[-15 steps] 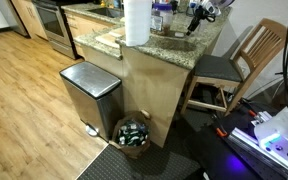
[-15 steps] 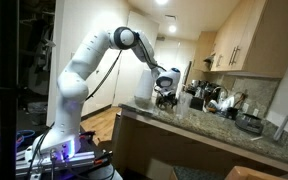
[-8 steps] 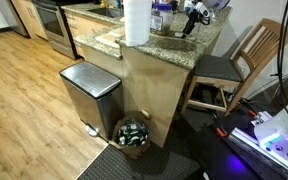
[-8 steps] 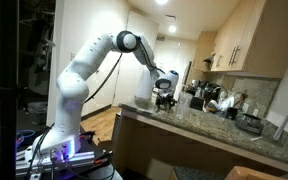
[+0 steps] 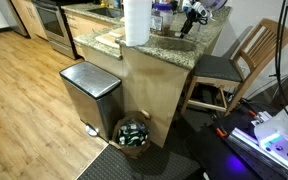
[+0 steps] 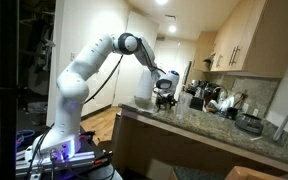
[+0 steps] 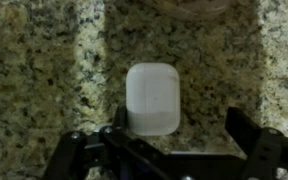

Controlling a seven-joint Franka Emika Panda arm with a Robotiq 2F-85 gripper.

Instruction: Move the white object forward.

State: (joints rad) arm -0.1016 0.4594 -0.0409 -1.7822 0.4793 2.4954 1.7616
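Observation:
My gripper closes on the case now, since both fingers reach near the counter on either side of the case's lower end (image 7: 153,121).
A small white rounded case (image 7: 152,98) lies flat on the speckled granite counter (image 7: 44,70) in the wrist view. My gripper (image 7: 184,135) is open just above the counter. The case sits between the fingers, close against the left finger, and the right finger stands well apart from it. The case's lower edge is partly hidden by the gripper body. In both exterior views the gripper (image 5: 191,12) (image 6: 165,98) hangs low over the counter. The case is too small to make out there.
A paper towel roll (image 5: 136,22) stands on the counter near its edge. A steel trash can (image 5: 90,95) and a brown paper bag of bottles (image 5: 134,133) sit on the floor below. A wooden chair (image 5: 246,60) stands beside the counter. Kitchen items (image 6: 209,97) crowd the counter's back.
The gripper has shifted a little sideways along the counter and slightly lower. The white case has not visibly moved.

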